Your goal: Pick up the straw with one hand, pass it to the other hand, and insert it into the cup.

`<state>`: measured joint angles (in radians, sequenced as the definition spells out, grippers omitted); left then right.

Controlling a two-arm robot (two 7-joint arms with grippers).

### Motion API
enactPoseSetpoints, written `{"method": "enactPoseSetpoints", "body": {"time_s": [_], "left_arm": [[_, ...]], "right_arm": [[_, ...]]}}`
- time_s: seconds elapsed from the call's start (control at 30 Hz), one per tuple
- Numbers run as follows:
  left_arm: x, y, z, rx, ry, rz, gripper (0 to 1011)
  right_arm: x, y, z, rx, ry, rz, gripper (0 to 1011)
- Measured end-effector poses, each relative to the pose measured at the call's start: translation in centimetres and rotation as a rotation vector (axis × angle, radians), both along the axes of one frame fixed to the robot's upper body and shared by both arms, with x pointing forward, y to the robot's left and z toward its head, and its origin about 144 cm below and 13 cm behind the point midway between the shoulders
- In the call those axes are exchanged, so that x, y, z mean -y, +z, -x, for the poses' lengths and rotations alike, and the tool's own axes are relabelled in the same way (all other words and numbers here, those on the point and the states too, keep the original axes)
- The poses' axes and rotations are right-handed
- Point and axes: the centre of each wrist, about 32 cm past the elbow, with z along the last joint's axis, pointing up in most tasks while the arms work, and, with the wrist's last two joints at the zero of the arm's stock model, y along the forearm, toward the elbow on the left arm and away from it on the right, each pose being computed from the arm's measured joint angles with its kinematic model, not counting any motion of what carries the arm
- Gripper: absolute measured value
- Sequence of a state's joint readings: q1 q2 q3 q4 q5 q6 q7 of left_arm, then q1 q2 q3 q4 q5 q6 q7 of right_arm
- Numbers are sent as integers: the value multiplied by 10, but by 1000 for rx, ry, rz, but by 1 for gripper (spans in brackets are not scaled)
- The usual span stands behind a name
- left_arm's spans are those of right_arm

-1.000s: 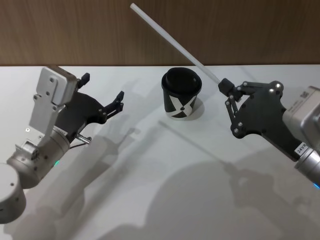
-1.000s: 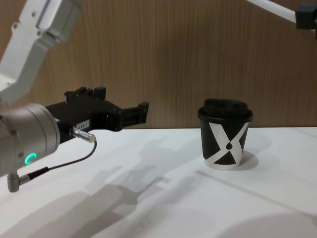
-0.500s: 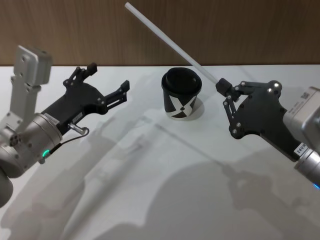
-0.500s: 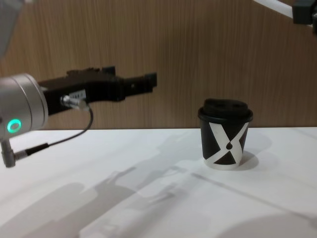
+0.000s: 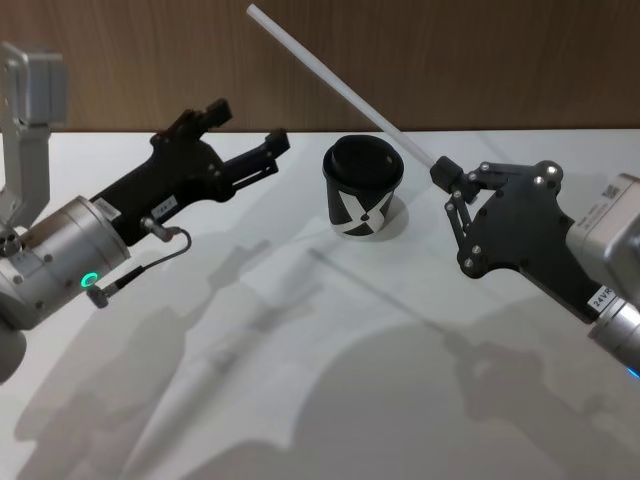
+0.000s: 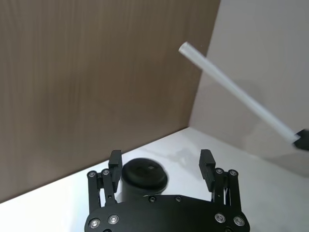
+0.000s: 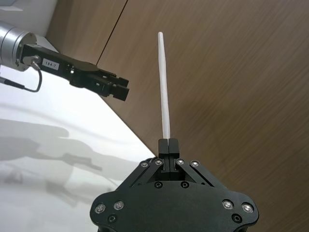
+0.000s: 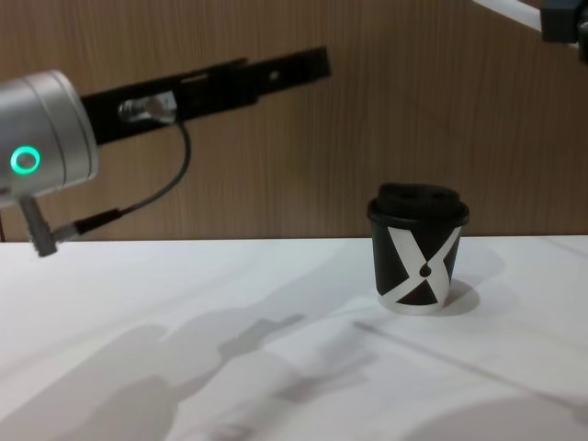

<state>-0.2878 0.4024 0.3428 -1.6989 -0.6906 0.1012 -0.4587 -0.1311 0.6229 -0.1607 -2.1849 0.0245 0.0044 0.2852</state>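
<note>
Next, the left gripper grabs the straw's bare upper part (image 5: 313,62), since my right gripper already fills the straw's lower end.
My right gripper (image 5: 447,176) is shut on the lower end of the white straw (image 5: 340,86), which slants up and to the left above the cup (image 5: 362,190). The black cup with its white X and domed lid stands on the table at mid-back. My left gripper (image 5: 250,128), with the silver wrist and green ring, hangs open in the air left of the cup, its fingers pointing toward the straw but apart from it. The left wrist view shows the straw (image 6: 236,92) beyond the open gripper (image 6: 161,159), with the cup (image 6: 144,176) below. The right wrist view shows the straw (image 7: 163,87) clamped upright in the shut gripper (image 7: 166,145).
The white table (image 5: 300,380) spreads wide in front of the cup, crossed by arm shadows. A brown wood-grain wall (image 5: 500,60) closes off the back. A thin black cable (image 8: 156,197) loops under the left wrist.
My left gripper has risen and reached forward and to the right, toward the straw, staying open. The right gripper and the straw have shifted only slightly left.
</note>
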Motion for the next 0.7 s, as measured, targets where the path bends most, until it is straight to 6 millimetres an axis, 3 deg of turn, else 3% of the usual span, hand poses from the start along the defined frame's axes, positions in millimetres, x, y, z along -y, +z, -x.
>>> {"method": "enactPoseSetpoints", "body": {"time_s": [0.7], "left_arm": [[19,5,-19,-113,-257,229,1002]], "right_arm": [[0,0,0,1,2,0,3]]}}
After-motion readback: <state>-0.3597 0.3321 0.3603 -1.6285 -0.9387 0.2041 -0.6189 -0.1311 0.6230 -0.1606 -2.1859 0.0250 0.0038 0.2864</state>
